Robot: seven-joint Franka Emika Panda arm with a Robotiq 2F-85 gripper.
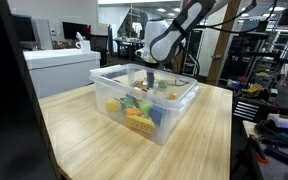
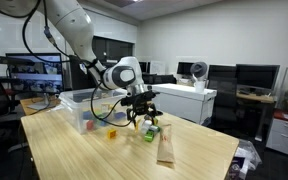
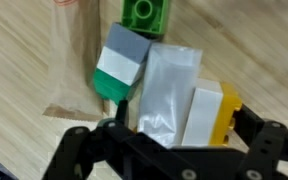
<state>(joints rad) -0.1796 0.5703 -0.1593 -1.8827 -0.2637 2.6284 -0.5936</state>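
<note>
My gripper closes on the silvery packet and white-and-yellow block next: both lie between my fingers, so closing now would catch them together.
In the wrist view my gripper [image 3: 184, 116] stands open just above a small heap on the wooden table [image 3: 24, 60]. Between its fingers lie a crinkled silvery plastic packet [image 3: 164, 90] and a white-and-yellow block [image 3: 212, 112]; the yellow side sits close to the right finger [image 3: 256, 125]. A green, white and grey block [image 3: 119, 68] lies beside the left finger, and a green studded brick [image 3: 142, 12] is farther off. A brown paper bag [image 3: 74, 40] lies beside them. In an exterior view the gripper [image 2: 144, 108] hangs over the heap [image 2: 151, 127].
A clear plastic bin [image 1: 174, 112] with several coloured blocks stands on the table in both exterior views, seen also as the bin [image 2: 79, 105]. A loose small block lies between bin and heap. The brown bag [image 2: 165, 148] stretches toward the table edge. Desks and monitors stand behind.
</note>
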